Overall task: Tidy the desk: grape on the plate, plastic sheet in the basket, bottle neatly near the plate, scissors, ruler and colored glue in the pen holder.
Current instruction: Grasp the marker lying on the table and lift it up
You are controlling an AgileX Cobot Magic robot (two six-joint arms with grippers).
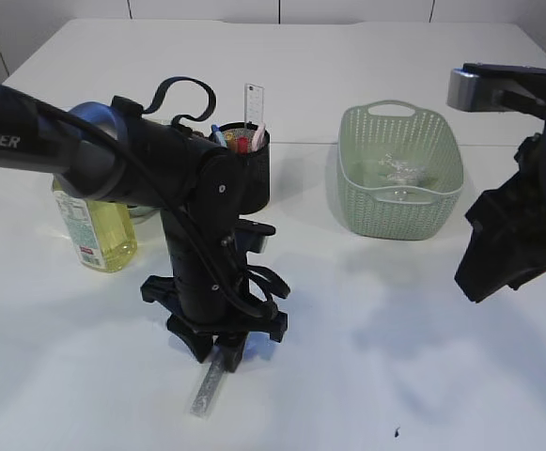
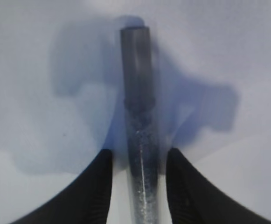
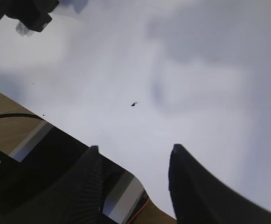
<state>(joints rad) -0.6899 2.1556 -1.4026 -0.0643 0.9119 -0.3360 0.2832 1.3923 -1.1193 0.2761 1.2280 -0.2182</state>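
My left gripper's fingers are down near the table on either side of the grey glue tube [image 1: 209, 385] [image 2: 142, 161], so closing now would catch the tube. It is time to close.
A grey glitter glue tube [image 1: 209, 385] lies on the white table at the front; it also shows in the left wrist view [image 2: 137, 93]. My left gripper [image 1: 224, 352] [image 2: 140, 151] is down over it, open, with a finger on each side of the tube and a small gap on both sides. The black pen holder [image 1: 256, 178] holds a clear ruler [image 1: 254, 101] and some pens. A yellow bottle [image 1: 94, 230] stands at the left. The green basket [image 1: 366, 221] holds a clear plastic sheet [image 1: 399, 171]. My right gripper [image 1: 507, 254] [image 3: 135, 148] is open and empty. Plate and grape are hidden behind the left arm.
The left arm blocks the area between the bottle and the pen holder. The table's front edge [image 3: 140, 179] runs under my right gripper. A small dark speck [image 3: 134, 103] lies on the table near the front.
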